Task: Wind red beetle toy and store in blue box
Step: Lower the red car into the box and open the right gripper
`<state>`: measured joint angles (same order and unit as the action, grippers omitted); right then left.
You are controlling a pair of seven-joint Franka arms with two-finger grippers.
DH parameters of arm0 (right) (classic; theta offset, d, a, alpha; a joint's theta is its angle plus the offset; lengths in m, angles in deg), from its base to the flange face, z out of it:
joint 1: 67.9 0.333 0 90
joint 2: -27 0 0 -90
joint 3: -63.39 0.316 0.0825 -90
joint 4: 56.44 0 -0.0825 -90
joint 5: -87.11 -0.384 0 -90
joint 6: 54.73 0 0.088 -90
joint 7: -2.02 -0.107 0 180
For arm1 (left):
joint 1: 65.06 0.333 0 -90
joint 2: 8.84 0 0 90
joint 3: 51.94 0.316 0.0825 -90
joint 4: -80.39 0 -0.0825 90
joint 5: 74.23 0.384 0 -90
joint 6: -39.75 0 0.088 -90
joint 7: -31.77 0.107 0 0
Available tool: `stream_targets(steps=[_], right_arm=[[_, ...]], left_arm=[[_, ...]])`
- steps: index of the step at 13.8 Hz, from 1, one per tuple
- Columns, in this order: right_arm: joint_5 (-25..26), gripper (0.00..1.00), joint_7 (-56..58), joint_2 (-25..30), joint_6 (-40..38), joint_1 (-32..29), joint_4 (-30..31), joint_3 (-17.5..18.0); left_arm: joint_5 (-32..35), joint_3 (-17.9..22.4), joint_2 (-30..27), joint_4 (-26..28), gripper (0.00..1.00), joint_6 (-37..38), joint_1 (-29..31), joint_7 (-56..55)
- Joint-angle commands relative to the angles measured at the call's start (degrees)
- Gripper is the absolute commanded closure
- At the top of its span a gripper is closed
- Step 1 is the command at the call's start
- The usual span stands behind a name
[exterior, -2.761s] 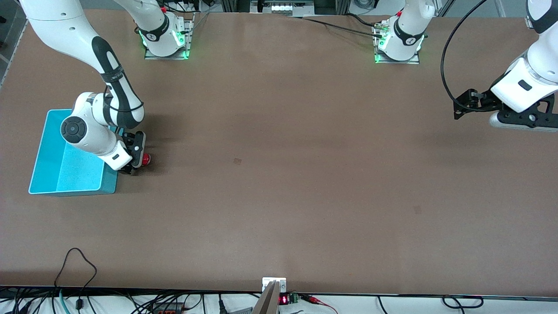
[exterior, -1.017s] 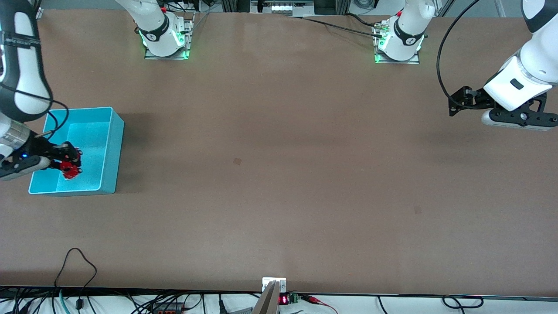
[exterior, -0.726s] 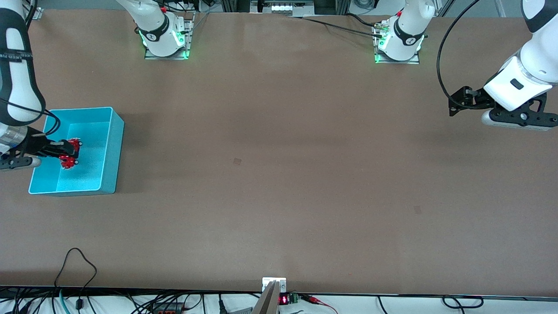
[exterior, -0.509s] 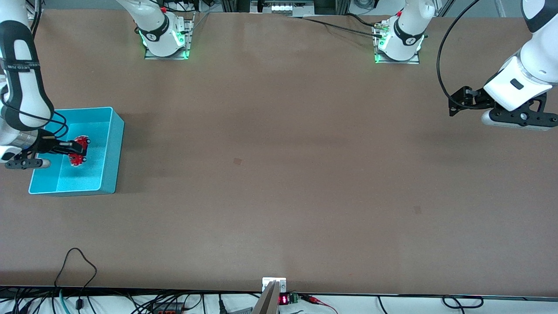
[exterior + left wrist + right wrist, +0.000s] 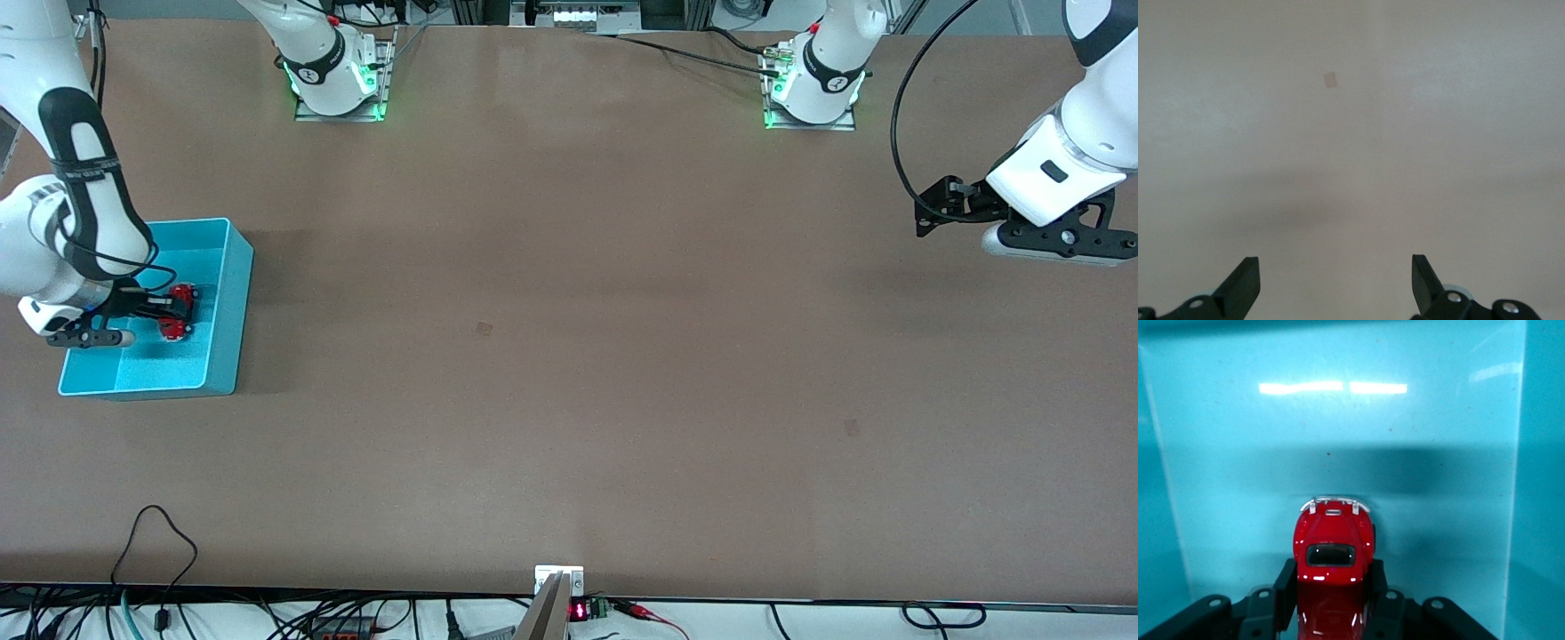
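The red beetle toy sits low over the blue box's bottom and would stay inside the box's sides, so my right gripper needs to let go of it.
The blue box (image 5: 227,302) stands at the right arm's end of the table. My right gripper (image 5: 176,311) reaches down into it and is shut on the red beetle toy (image 5: 181,309). In the right wrist view the glossy red toy (image 5: 1333,553) sits gripped between my two black fingers (image 5: 1285,587), its silvery bumper pointing at the box's inner wall (image 5: 1338,427), low over the speckled floor. I cannot tell whether its wheels touch the floor. My left gripper (image 5: 929,218) is open and empty, held in the air over the left arm's end of the table, waiting.
The left wrist view shows only bare brown table with a small square mark (image 5: 1331,81). That mark also shows near the table's middle in the front view (image 5: 484,328). Cables lie along the edge nearest the camera.
My right gripper carried the toy from the table beside the box up over the wall and down into the box, shifting toward the box's table-middle wall. The left arm has barely moved.
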<state>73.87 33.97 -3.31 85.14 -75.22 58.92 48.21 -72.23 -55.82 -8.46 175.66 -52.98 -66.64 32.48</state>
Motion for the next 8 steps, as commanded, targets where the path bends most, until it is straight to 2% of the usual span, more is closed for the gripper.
stream_targets(steps=[1, 2, 3, 4, 8], right_arm=[[0.8, 0.72, -0.1, -1.7, 1.5, -0.1, 0.5, 0.2], [0.9, 0.48, 0.0, -1.9, 1.5, -0.4, 0.5, 0.2], [0.8, 0.09, 0.2, -1.8, 1.2, -0.6, 0.5, 0.2], [0.7, 0.0, 0.7, -1.0, 0.8, -0.6, 0.5, 0.2], [0.1, 0.0, -3.7, 5.8, -9.6, 2.2, -4.3, 0.2]], left_arm=[[-0.6, -0.1, 0.6, -1.6, 0.0, 1.2, 0.2, 0.1], [-0.6, -0.1, 0.6, -1.6, 0.0, 1.2, 0.3, 0.1], [-0.6, -0.1, 0.6, -1.6, 0.0, 1.2, 0.3, 0.1], [-0.6, -0.1, 0.6, -1.6, 0.0, 1.2, 0.3, 0.1], [-0.6, -0.1, 0.6, -1.6, 0.0, 1.2, 0.5, 0.2]])
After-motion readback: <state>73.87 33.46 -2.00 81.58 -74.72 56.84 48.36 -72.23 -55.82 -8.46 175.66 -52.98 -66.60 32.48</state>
